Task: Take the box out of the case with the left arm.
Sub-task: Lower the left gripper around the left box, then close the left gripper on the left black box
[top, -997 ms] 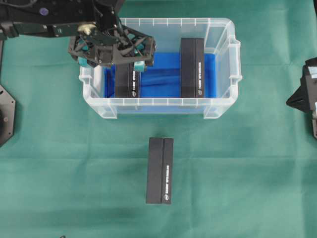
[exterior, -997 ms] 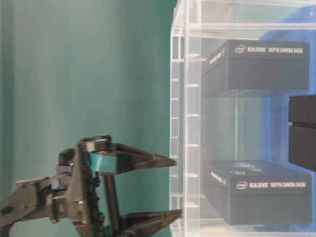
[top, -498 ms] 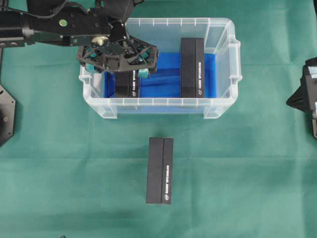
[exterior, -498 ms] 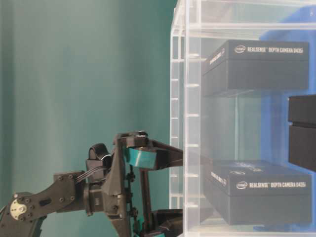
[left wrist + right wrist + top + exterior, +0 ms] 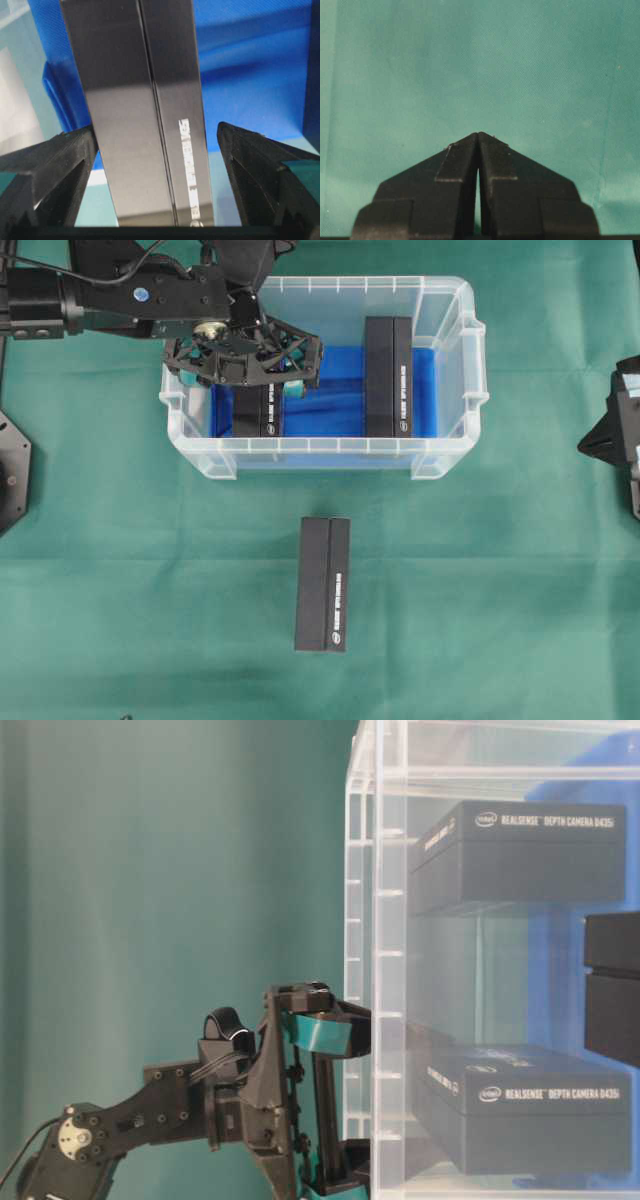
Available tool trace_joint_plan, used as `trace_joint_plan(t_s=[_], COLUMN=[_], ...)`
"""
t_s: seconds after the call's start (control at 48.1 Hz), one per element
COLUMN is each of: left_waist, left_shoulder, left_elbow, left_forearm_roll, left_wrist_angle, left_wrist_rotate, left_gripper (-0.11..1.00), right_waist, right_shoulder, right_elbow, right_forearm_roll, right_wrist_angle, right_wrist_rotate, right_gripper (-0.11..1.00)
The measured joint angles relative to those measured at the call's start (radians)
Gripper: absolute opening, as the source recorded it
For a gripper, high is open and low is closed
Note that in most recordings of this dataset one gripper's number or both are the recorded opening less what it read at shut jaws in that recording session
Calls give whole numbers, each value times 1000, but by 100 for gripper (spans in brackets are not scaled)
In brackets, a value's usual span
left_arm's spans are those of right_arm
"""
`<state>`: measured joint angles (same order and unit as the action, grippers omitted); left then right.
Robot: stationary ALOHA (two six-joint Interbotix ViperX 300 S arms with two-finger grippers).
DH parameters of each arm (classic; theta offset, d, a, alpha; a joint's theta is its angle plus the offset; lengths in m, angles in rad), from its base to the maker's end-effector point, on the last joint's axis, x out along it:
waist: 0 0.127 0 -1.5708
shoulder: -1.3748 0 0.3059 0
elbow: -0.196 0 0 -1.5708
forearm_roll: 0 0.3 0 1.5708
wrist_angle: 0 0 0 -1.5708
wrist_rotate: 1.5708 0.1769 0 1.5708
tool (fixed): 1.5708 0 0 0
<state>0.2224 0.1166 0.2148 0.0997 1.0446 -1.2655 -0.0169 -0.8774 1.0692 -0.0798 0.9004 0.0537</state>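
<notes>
The left gripper takes hold of the black box's long sides next, to lift the box out of the case.
The clear case (image 5: 320,446) with blue cloth on its bottom holds two black boxes standing on their long narrow sides. My left gripper (image 5: 245,383) is open inside the case's left part, over the far end of the left box (image 5: 257,412). In the left wrist view the box (image 5: 145,115) lies between the fingers (image 5: 60,160). The left finger is at its side and the right one stands a little apart from it. The table-level view shows the gripper (image 5: 345,1105) at the case wall (image 5: 362,920). My right gripper (image 5: 478,135) is shut over bare green cloth.
A second box (image 5: 388,375) lies in the right part of the case. Another black box (image 5: 322,585) lies on the green tablecloth in front of the case. The right arm (image 5: 615,435) rests at the table's right edge.
My left gripper has moved right and down into the case, coming to straddle the left box. Its opening is unchanged. The boxes and the right arm have not moved.
</notes>
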Motion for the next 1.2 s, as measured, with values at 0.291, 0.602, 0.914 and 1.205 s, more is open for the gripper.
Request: trace_joint_plan(t_s=[0.291, 0.602, 0.914, 1.205], left_waist=[2, 3, 3, 3], left_shoulder=[-2, -2, -6, -9], left_elbow=[20, 23, 29, 32], left_forearm_roll=[41, 46, 44, 41], left_wrist_angle=[-11, -12, -46, -51], left_wrist_rotate=[-32, -35, -44, -54], left_gripper=[93, 93, 61, 61], right_waist=[0, 0, 0, 0], right_shoulder=[2, 2, 2, 2], right_elbow=[2, 2, 0, 0], right_forearm_roll=[0, -2, 0, 0], right_wrist_angle=[-2, 0, 0, -2], right_wrist_rotate=[2, 0, 0, 2], right_gripper=[0, 0, 0, 0])
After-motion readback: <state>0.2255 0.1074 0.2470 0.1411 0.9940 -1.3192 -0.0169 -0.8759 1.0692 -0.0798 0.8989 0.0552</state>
